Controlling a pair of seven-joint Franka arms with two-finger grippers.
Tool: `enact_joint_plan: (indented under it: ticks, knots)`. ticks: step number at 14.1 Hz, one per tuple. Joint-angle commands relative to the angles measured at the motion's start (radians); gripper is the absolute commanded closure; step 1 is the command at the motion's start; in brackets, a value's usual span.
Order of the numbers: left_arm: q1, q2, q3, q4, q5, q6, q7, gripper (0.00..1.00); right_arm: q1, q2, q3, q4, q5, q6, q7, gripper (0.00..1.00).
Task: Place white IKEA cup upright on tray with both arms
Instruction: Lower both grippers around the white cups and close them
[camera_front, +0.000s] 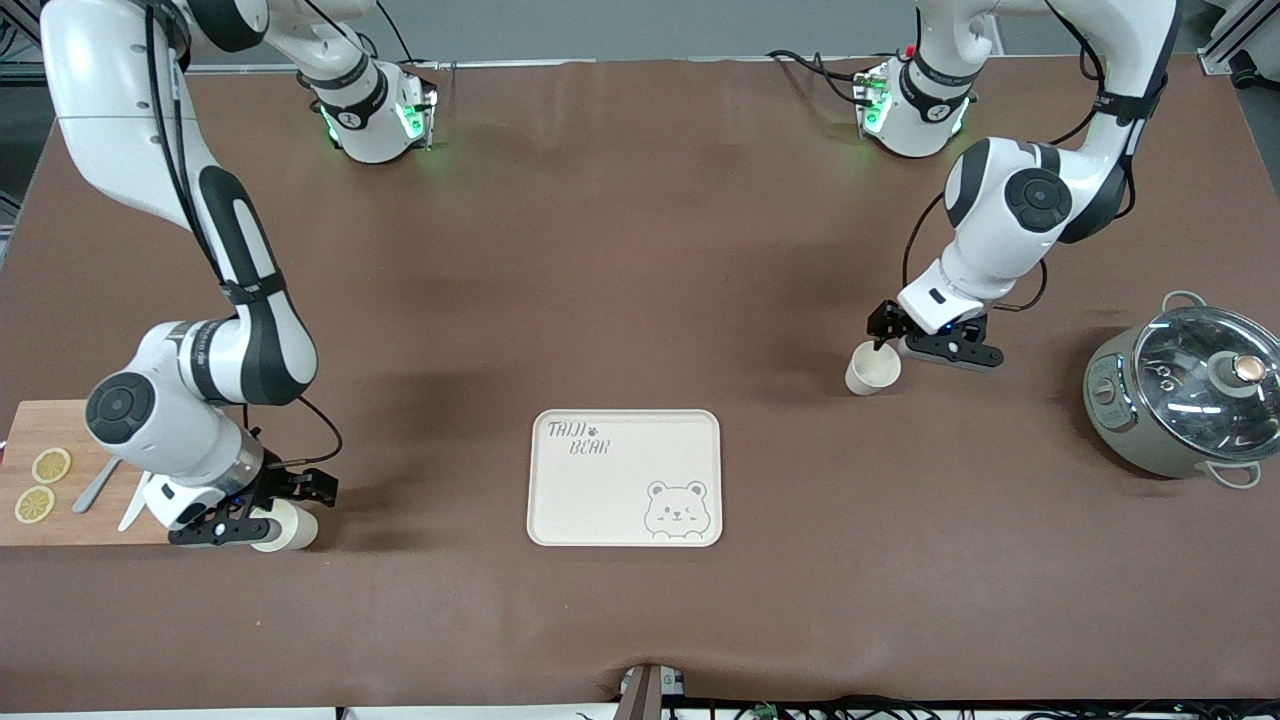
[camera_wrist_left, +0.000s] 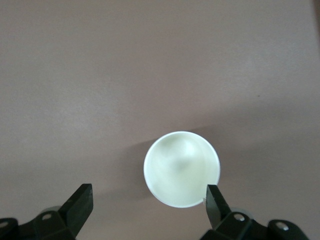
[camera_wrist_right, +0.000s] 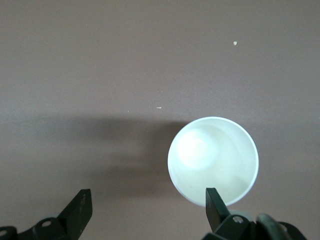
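My left gripper needs to grab the cup by its rim (camera_front: 888, 350) next. It will then place the white cup upright on the cream tray (camera_front: 600, 500).
Two white cups stand upright on the brown table. One cup (camera_front: 872, 368) stands farther from the front camera than the cream tray (camera_front: 600, 500), toward the left arm's end. My left gripper (camera_front: 893, 340) hangs low over it, open and empty. In the left wrist view (camera_wrist_left: 148, 192) one finger (camera_wrist_left: 216, 202) overlaps the rim of this cup (camera_wrist_left: 181, 169). The other cup (camera_front: 285, 525) stands beside the cutting board. My right gripper (camera_front: 262, 508) is open and empty over it. In the right wrist view (camera_wrist_right: 147, 196) one finger (camera_wrist_right: 215, 205) overlaps the rim of that cup (camera_wrist_right: 213, 161).
A wooden cutting board (camera_front: 40, 440) with lemon slices and a utensil lies at the right arm's end. A grey pot with a glass lid (camera_front: 1185, 395) stands at the left arm's end. The tray bears nothing.
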Motion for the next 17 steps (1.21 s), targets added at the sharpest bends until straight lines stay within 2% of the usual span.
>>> enact_joint_plan:
  ticks: [1,4,5,8,10,11,12,13,14,15,17]
  knots:
    - [0.027,0.028,-0.004,-0.015,0.038,0.069,0.014,0.00,-0.007,0.045,0.006,0.046,-0.013,0.026,-0.019,0.00]
    - [0.027,0.073,-0.004,-0.032,0.044,0.153,0.014,0.00,-0.007,0.068,0.006,0.045,-0.046,0.069,-0.022,0.00]
    - [0.027,0.086,-0.003,-0.038,0.045,0.176,0.014,0.00,-0.012,0.068,0.006,0.045,-0.069,0.070,-0.020,0.07]
    - [0.027,0.129,-0.003,-0.039,0.045,0.241,0.017,0.00,-0.012,0.070,0.006,0.045,-0.082,0.070,-0.022,0.50]
    - [0.027,0.152,-0.001,-0.045,0.047,0.280,0.017,0.00,-0.013,0.070,0.006,0.046,-0.082,0.070,-0.057,0.83]
    - [0.027,0.160,-0.001,-0.045,0.050,0.290,0.017,0.00,-0.013,0.070,0.006,0.046,-0.082,0.070,-0.065,0.95]
    - [0.027,0.166,-0.001,-0.045,0.051,0.291,0.017,0.00,-0.013,0.070,0.006,0.046,-0.082,0.070,-0.068,1.00]
    - [0.027,0.172,0.000,-0.044,0.052,0.291,0.020,0.00,-0.012,0.068,0.006,0.046,-0.082,0.070,-0.068,1.00]
    - [0.027,0.182,-0.001,-0.042,0.052,0.291,0.003,0.08,-0.007,0.070,0.005,0.048,-0.085,0.070,-0.073,1.00]
    - [0.027,0.177,0.000,-0.050,0.052,0.291,-0.001,0.99,-0.005,0.068,0.005,0.055,-0.093,0.070,-0.092,1.00]
    - [0.034,0.186,0.000,-0.049,0.052,0.293,0.005,1.00,-0.004,0.067,0.006,0.081,-0.090,0.063,-0.102,1.00]
